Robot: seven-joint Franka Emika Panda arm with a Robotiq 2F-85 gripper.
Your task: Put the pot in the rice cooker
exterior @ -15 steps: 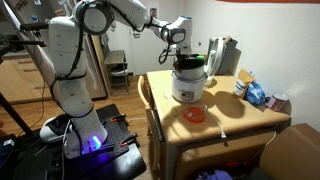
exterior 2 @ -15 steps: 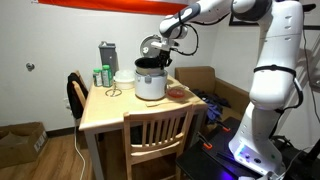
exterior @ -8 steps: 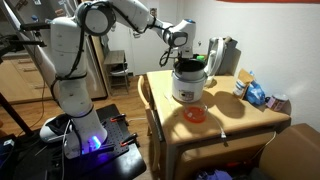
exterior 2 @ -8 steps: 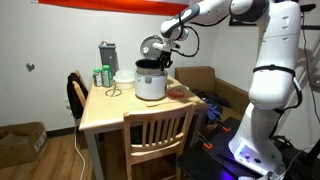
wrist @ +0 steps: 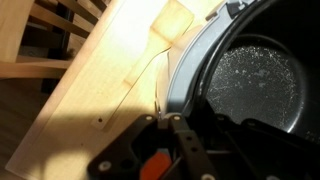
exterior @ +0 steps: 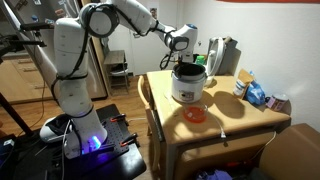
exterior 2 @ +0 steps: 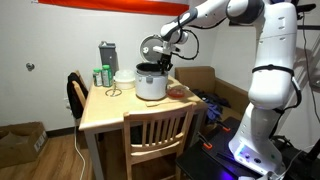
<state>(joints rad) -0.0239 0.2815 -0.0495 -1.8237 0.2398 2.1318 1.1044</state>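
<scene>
The pot sits within the pale rim and would settle in the rice cooker [exterior: 188,90], so it is now time for my gripper to open.
The white and silver rice cooker [exterior: 188,90] stands on the wooden table and also shows in the other exterior view [exterior 2: 150,86]. The dark pot [exterior: 190,67] sits in its top, with its rim a little above the cooker body [exterior 2: 150,66]. My gripper [exterior: 186,57] reaches down onto the pot's rim from above [exterior 2: 158,58]. In the wrist view the pot's black inside [wrist: 250,85] lies within the cooker's pale rim [wrist: 185,75]. My gripper [wrist: 185,128] straddles the pot's wall, one finger outside and one inside, shut on it.
The cooker's open lid [exterior: 222,55] stands up behind it. An orange-red item [exterior: 195,113] lies in front of the cooker. A blue bag [exterior: 257,95] is at the table's far side. Green bottles [exterior 2: 100,76] and wooden chairs [exterior 2: 158,135] surround it.
The wrist has shifted slightly sideways and down over the cooker. The pot has moved down with it, and the cooker stays in place.
</scene>
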